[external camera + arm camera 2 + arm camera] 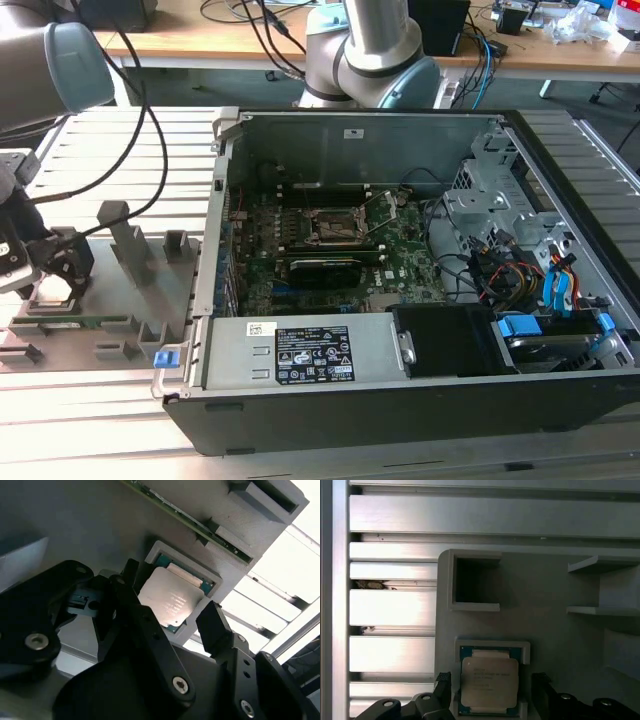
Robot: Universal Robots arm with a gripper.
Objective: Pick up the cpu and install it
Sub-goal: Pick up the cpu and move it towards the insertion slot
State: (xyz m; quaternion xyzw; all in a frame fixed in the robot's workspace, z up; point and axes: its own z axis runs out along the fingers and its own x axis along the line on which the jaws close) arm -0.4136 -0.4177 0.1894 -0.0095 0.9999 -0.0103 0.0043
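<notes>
The cpu's open side edges, between the pocket's raised sides, should be grabbed by my gripper next. The pocket's raised sides wrap around the cpu's ends and corners.
The cpu (489,680) lies flat in a shallow square pocket of the grey holder plate (545,645), its silvery top plate up and a thin green rim showing. In the second wrist view the cpu (170,599) sits in the same pocket. My gripper (492,682) hangs just above it, open, with one black finger (443,685) on each side and a gap to the chip on both. The gripper (172,612) holds nothing. In the exterior view my gripper (55,265) is over the holder plate (130,300) at the far left. The motherboard socket (335,225) lies inside the opened computer case.
A long green memory stick (190,522) lies in a slot of the holder plate beside the cpu pocket. Upright grey posts (125,235) stand on the plate. The open computer case (400,400) fills the exterior view's right, with cables and drive bays (530,290). Slatted aluminium table (390,610) surrounds the plate.
</notes>
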